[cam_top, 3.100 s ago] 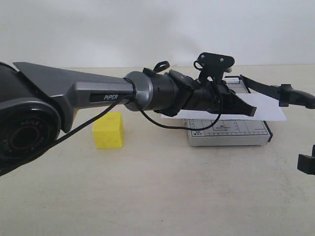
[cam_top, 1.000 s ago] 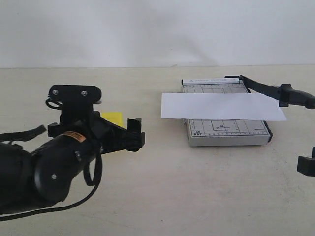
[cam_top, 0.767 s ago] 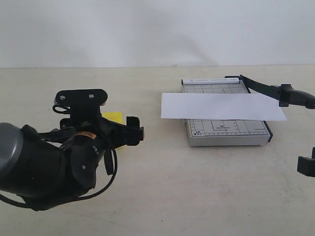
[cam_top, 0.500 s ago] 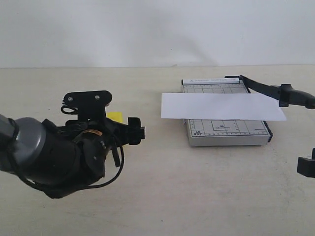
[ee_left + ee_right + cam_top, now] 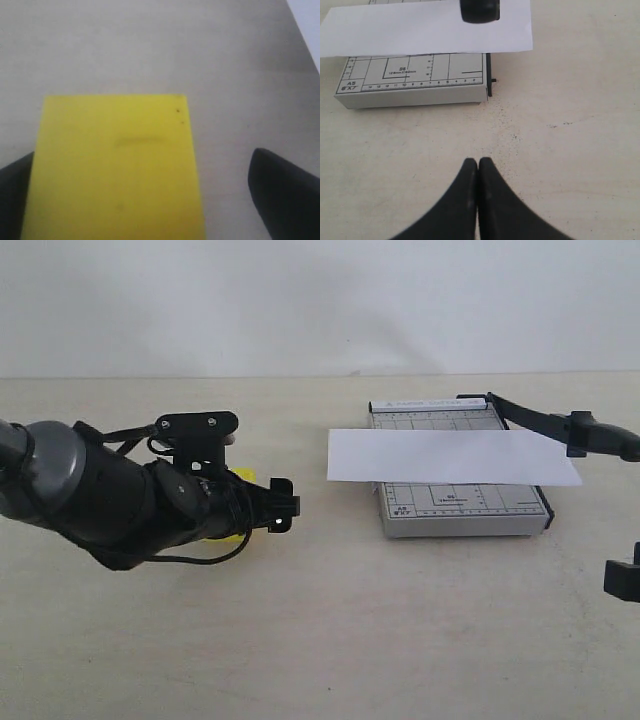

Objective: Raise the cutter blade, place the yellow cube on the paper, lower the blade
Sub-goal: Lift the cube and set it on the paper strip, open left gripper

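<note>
The yellow cube needs to go on the white paper (image 5: 450, 457), so my left gripper will grab the cube by its opposite sides next.
The yellow cube (image 5: 115, 170) fills the left wrist view, and only a sliver of it (image 5: 233, 536) shows under the arm in the exterior view. My left gripper (image 5: 278, 511) is open and low on the table, straddling the cube. One finger (image 5: 12, 200) is at the cube's side and the other finger (image 5: 285, 197) stands well apart from it. The cutter blade (image 5: 560, 427) is lifted at an angle off the grey cutter board (image 5: 460, 508), its handle end (image 5: 479, 10) above the paper (image 5: 450, 455). My right gripper (image 5: 478, 165) is shut and empty, on the near side of the board.
The white paper (image 5: 420, 27) overhangs the cutter board (image 5: 410, 82) on both sides. The bulky left arm (image 5: 90, 495) lies low across the left of the table. Part of the right gripper (image 5: 622, 578) shows at the right edge. A plain wall stands behind.
The left arm has swung back from over the cutter to the left and come down, its open gripper now around the yellow cube. The blade, paper and right gripper have not moved.
</note>
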Controlling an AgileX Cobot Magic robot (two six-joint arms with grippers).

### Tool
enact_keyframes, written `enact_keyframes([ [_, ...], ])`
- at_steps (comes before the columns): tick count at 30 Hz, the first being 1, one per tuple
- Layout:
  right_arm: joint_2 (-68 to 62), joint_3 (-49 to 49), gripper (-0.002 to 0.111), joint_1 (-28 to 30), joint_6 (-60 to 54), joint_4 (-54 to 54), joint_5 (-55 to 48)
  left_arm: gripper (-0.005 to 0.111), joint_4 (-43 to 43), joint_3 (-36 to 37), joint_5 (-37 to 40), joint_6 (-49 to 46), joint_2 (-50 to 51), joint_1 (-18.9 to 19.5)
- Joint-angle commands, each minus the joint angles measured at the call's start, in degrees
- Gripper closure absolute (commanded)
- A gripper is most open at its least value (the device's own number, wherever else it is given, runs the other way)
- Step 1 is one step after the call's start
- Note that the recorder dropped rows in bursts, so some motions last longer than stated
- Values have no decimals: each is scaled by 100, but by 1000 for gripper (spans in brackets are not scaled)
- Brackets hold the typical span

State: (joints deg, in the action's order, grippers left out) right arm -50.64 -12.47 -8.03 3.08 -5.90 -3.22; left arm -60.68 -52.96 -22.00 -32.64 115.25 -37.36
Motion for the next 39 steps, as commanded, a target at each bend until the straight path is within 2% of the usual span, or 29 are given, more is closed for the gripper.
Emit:
enact_keyframes([
  [1, 27, -28, 108, 3, -19, 19, 17, 22, 30, -148, 383, -72, 7, 131],
  [5, 27, -28, 108, 3, -19, 19, 17, 55, 30, -208, 505, -314, 7, 178],
  [6, 27, -28, 108, 3, -19, 19, 17, 67, 30, -208, 569, -482, 7, 178],
  [11, 27, -28, 108, 3, -19, 19, 17, 103, 30, -208, 950, -941, -28, 178],
  [21, 27, -28, 108, 3, -19, 19, 22, 102, 30, -208, 1509, -1436, -1214, 178],
  [24, 27, -28, 108, 3, -19, 19, 22, 102, 30, -208, 2200, -1830, -1703, 190],
  [28, 27, -28, 108, 3, -19, 19, 57, 102, 229, -208, 3651, -1880, -2103, 227],
  [30, 27, -28, 108, 3, -19, 19, 136, 102, 317, -208, 3975, -1865, -2150, 227],
  [32, 27, -28, 108, 3, -19, 19, 215, 102, 383, -251, 3975, -1864, -2118, 227],
  [35, 27, -28, 108, 3, 6, 19, 241, 102, 673, -780, 4115, -1864, -1757, 227],
  [39, 27, -28, 108, 3, 6, 19, 229, 102, 1296, -2615, 5114, -1508, -684, 214],
])
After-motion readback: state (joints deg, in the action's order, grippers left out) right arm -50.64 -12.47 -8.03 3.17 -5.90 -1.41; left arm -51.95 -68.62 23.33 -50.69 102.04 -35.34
